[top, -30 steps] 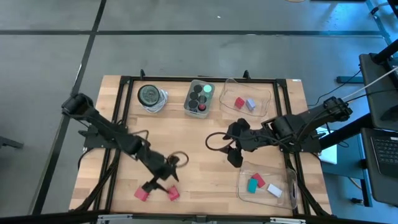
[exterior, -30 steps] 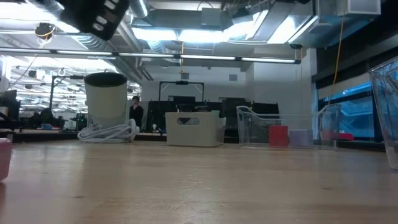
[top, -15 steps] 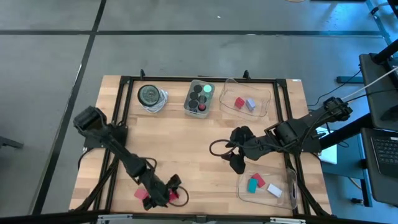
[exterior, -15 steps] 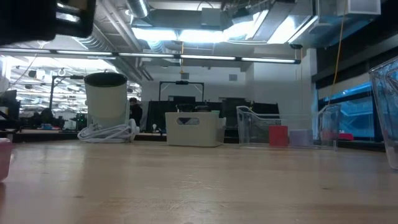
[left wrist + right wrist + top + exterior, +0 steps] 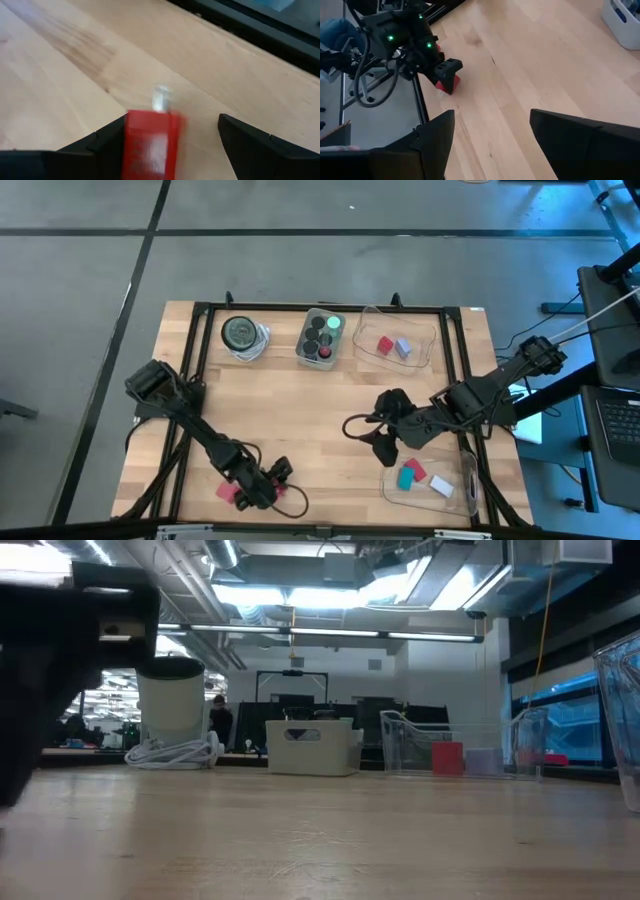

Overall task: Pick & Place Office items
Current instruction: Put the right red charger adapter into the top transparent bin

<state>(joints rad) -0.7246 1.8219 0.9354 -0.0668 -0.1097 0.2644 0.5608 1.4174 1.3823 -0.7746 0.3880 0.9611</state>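
The red block needs to go in the far clear tray. My left gripper will grab it between its fingers by the block's body (image 5: pixel 150 147) and leave the block's metal peg (image 5: pixel 161 97) free.
Two red blocks lie near the table's near left edge. One red block (image 5: pixel 150 145) stands on the wood between the fingers of my left gripper (image 5: pixel 172 120), which is open and slants down over it (image 5: pixel 268 488); the block is close to one finger. The other red block (image 5: pixel 228 493) lies just to its left. My right gripper (image 5: pixel 383 445) hangs open above the table's right half, with nothing between its fingers (image 5: pixel 492 117). It looks across at the left gripper (image 5: pixel 445 67) and the red block (image 5: pixel 449 84). My left gripper stands with its fingers on either side of the red block. One finger (image 5: pixel 107 142) lies right beside the block's side (image 5: pixel 131 145). I cannot tell whether they touch. The block rests on the table.
A clear tray (image 5: pixel 452 480) at the near right holds teal, red and white blocks. A second clear tray (image 5: pixel 425 330) at the far right holds a red and a lavender block. A white bin (image 5: pixel 305 345) of dark cylinders and a tall white canister with a dark top and a coiled white cord (image 5: pixel 240 332) stand at the far edge.
My left gripper has come down and toward the table's near edge, rolling as it went, and now stands over the right-hand red block with its fingers astride it. My right gripper has drifted a little toward the near edge. The blocks have stayed where they were.
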